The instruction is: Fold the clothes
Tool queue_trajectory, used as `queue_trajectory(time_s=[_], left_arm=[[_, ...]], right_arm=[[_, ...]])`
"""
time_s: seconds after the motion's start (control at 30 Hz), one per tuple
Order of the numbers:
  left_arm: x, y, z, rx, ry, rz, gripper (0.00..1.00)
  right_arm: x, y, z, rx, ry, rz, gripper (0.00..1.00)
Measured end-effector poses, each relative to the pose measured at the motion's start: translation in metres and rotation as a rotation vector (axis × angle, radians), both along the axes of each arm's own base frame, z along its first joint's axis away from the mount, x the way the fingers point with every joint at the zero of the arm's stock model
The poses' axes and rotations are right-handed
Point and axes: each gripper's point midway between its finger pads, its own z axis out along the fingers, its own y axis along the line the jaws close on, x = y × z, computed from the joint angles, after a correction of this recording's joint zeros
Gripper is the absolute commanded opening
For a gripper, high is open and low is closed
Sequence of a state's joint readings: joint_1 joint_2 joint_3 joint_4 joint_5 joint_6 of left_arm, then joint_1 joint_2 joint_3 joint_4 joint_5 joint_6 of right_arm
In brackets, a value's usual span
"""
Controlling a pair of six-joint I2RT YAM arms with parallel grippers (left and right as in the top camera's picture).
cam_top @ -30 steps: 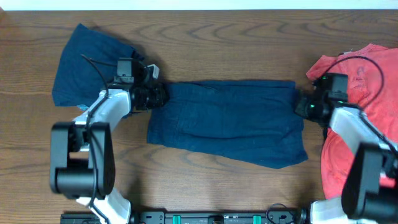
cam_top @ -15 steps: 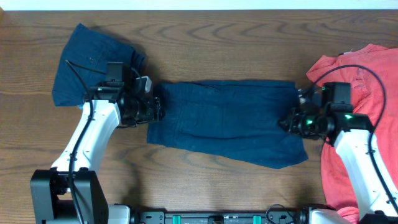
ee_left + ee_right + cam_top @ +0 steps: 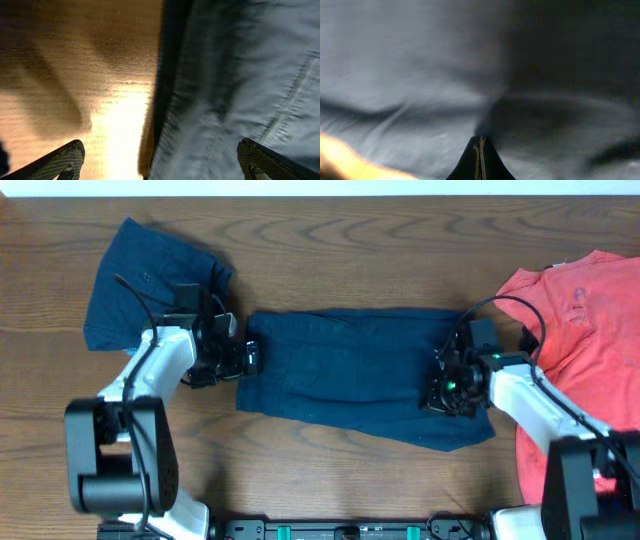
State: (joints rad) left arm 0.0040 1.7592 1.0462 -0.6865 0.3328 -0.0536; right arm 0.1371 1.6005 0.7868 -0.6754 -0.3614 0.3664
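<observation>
The left gripper folds one end of the shorts across the rest next, so it should pick up the navy shorts (image 3: 350, 375) by the shorts' edge nearest the folded navy garment.
Dark navy shorts (image 3: 350, 375) lie spread flat across the middle of the table. My left gripper (image 3: 250, 358) stands open at their left edge. In the left wrist view its fingers (image 3: 65, 157) straddle the cloth's edge (image 3: 240, 75), one over bare wood, and nothing is held in the left gripper (image 3: 160, 150). My right gripper (image 3: 440, 385) is over the right part of the shorts. In the right wrist view the right gripper (image 3: 480, 142) is shut, tips down against wrinkled navy cloth (image 3: 420, 65). A second navy garment (image 3: 140, 280) lies folded at the far left.
A red shirt (image 3: 580, 330) lies crumpled at the right edge, under and beside the right arm. Bare wooden table (image 3: 350, 240) runs along the back and also in front of the shorts. The arm bases stand at the near edge.
The left gripper has opened wide at the shorts' left edge. The right gripper has moved left from the shorts' right edge onto the cloth and closed fully.
</observation>
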Motion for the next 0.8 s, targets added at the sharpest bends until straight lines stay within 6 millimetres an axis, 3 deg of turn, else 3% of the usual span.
queue_trajectory(time_s=[0.1,0.23,0.47,0.8], left_arm=[[0.002,-0.005,-0.008,-0.035,0.011,-0.006,0.99],[0.01,-0.017,-0.004,-0.106,-0.029,-0.015,0.84],[0.016,-0.037,0.0,-0.154,-0.066,-0.063,0.81],[0.014,-0.063,-0.004,-0.287,-0.04,-0.106,0.81]], right_arm=[[-0.003,-0.01,-0.012,-0.035,0.061,-0.069,0.01],[-0.004,-0.019,-0.013,-0.054,0.097,-0.153,0.01],[-0.001,-0.044,-0.013,-0.138,0.111,-0.25,0.01],[0.005,-0.062,-0.013,-0.183,0.083,-0.28,0.01]])
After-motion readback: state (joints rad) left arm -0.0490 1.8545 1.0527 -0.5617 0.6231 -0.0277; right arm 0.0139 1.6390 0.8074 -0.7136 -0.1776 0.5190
